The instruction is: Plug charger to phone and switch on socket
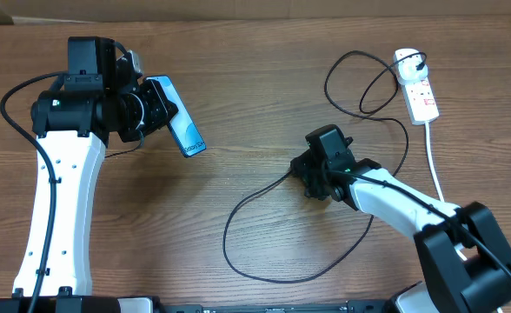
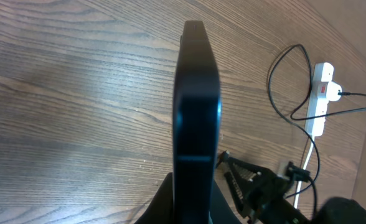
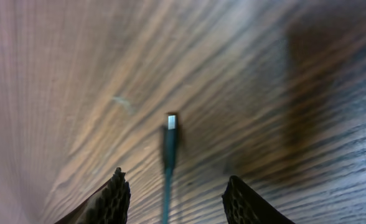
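Note:
Next, my right gripper grabs the charger cable just behind its connector tip, to plug it into the phone.
My left gripper is shut on the phone and holds it tilted above the table at the left. In the left wrist view the phone shows edge-on between the fingers. The charger's thin black cable loops across the table to its plug in the white socket at the far right. My right gripper is open and low over the cable end. In the right wrist view the connector tip lies on the wood between the open fingers.
The socket's thick white cord runs toward the front right past my right arm. The socket and my right arm also show in the left wrist view. The table is bare wood.

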Tool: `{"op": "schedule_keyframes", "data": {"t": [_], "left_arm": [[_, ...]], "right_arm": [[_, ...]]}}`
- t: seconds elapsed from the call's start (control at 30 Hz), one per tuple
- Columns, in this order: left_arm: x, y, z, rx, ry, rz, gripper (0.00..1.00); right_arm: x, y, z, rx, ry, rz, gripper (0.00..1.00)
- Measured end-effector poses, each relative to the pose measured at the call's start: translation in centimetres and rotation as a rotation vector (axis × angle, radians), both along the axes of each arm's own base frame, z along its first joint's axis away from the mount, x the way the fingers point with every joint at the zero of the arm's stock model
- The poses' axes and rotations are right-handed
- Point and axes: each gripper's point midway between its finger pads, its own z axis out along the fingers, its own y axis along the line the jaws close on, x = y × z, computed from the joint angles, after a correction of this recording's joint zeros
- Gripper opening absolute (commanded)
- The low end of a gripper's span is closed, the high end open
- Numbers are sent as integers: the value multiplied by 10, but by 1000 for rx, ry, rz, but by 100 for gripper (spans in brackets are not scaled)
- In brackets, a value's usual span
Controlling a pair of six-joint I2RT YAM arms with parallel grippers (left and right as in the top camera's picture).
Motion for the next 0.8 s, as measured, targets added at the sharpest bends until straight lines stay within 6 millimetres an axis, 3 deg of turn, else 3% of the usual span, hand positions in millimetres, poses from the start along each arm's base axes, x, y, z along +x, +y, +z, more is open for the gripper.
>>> {"op": "schedule_keyframes", "data": {"t": [0.2, 0.37, 0.43, 0.8], "left_arm": [[-1, 0, 0, 0, 3, 0, 4], [-1, 0, 0, 0, 3, 0, 4], [-1, 0, -1, 0, 5, 0, 4], [-4, 0, -2, 0, 18, 0, 4]], "right_arm": [[9, 11, -8, 51, -8, -5, 46], [11, 17, -10, 80, -3, -1, 38], [12, 18, -11, 85, 0, 0, 29], [11, 14, -14, 58, 11, -13, 23]]}}
